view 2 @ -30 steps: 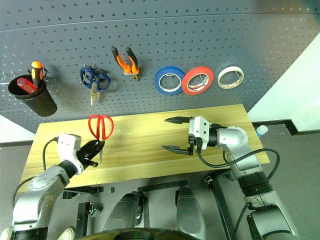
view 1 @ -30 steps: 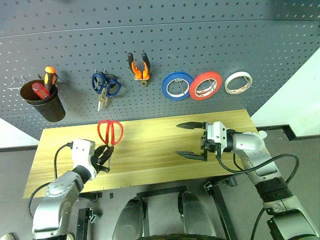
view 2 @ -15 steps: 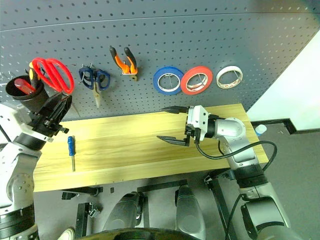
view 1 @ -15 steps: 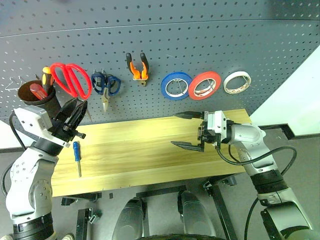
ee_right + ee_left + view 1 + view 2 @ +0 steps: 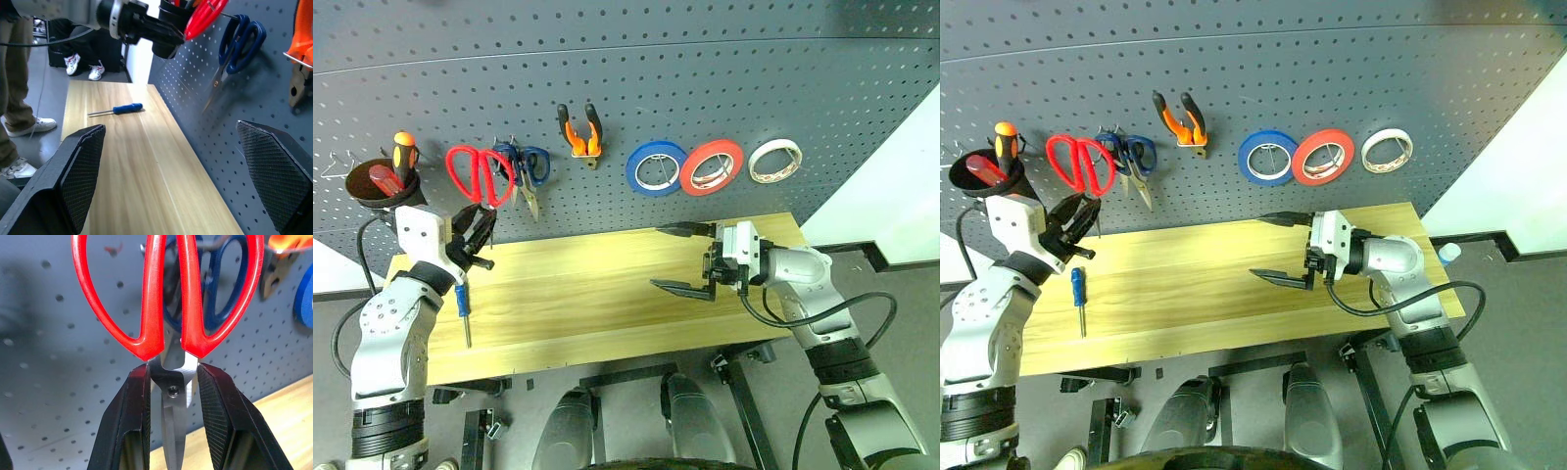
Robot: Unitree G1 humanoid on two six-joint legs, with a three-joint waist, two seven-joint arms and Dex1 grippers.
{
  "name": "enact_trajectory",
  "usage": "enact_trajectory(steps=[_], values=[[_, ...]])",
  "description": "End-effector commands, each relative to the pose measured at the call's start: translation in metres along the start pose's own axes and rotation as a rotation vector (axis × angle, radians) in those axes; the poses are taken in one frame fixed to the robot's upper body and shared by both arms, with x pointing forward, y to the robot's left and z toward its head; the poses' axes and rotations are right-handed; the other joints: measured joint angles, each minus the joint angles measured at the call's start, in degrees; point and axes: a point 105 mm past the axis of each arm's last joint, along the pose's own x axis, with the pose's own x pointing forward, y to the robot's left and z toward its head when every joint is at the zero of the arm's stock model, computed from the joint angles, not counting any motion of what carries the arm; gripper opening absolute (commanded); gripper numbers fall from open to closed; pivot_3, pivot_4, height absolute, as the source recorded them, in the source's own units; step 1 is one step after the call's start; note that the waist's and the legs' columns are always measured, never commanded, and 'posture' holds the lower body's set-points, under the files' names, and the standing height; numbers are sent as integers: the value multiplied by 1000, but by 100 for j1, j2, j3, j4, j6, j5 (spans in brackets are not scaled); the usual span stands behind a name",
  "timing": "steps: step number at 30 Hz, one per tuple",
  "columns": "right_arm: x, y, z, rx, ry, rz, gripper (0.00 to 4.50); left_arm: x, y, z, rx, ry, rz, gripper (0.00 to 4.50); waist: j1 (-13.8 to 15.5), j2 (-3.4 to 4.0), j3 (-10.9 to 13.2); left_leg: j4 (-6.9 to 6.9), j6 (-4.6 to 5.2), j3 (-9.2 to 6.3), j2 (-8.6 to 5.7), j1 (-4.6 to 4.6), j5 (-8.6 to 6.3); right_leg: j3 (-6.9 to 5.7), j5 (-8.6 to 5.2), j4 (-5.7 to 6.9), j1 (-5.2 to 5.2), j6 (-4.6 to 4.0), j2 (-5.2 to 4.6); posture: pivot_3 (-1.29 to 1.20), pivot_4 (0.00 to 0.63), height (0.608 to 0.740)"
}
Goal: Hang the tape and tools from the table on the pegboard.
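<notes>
The red loops are in front of the pegboard (image 5: 754,78), over the hook by the blue scissors (image 5: 525,166). It is time to open my left gripper now, so the red-handled scissors would hang.
My left gripper (image 5: 476,233) is shut on the red-handled scissors (image 5: 473,174) at their pivot, with the blades (image 5: 172,431) down between the fingers (image 5: 128,416). The red loops (image 5: 146,308) stand upright against the pegboard (image 5: 754,78), just left of the dark blue scissors (image 5: 525,166). I cannot tell whether a loop is on a hook. On the table (image 5: 597,294), at its left end, lies the blue-handled screwdriver (image 5: 463,299). The orange pliers (image 5: 579,132) and the cream-white tape (image 5: 775,161) hang on the pegboard. My right gripper (image 5: 658,257) is open and empty over the table's right half.
A blue tape roll (image 5: 656,168) and a red one (image 5: 713,167) hang beside the cream-white tape. A black cup (image 5: 374,186) with orange-and-red screwdrivers hangs at the far left. A person's legs (image 5: 14,98) stand past the table's left end.
My left gripper lifted the red scissors from just above the table up to the pegboard, then moved them right towards the dark blue scissors. The right gripper has stayed open and almost still.
</notes>
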Motion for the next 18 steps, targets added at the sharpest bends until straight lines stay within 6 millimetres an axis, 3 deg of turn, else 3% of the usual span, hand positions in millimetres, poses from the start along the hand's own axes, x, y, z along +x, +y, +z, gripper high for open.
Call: enact_trajectory(steps=[1,15,16,18], values=[[1,-4,32,24,-123,-4,4500,2,2,13,46,-46,6,1040,0,-1,-1,0,0,0,0,0,0,0,0,1,0,0,0,-24,116,740],[5,-9,50,52,-185,-27,4500,6,-2,12,-9,-60,-25,1040,4,-5,-15,3,0,0,0,1,0,0,1,4,0,1,0,-22,111,740],[5,-9,49,51,-182,-25,4500,5,-2,13,-15,-65,-29,1755,6,-5,-16,2,0,0,0,1,0,0,1,4,0,2,0,-21,110,740],[6,-8,48,50,-175,-24,4500,3,-1,13,-14,-64,-22,2348,6,-6,-18,3,0,0,0,1,0,0,2,5,0,2,0,-21,109,740]])
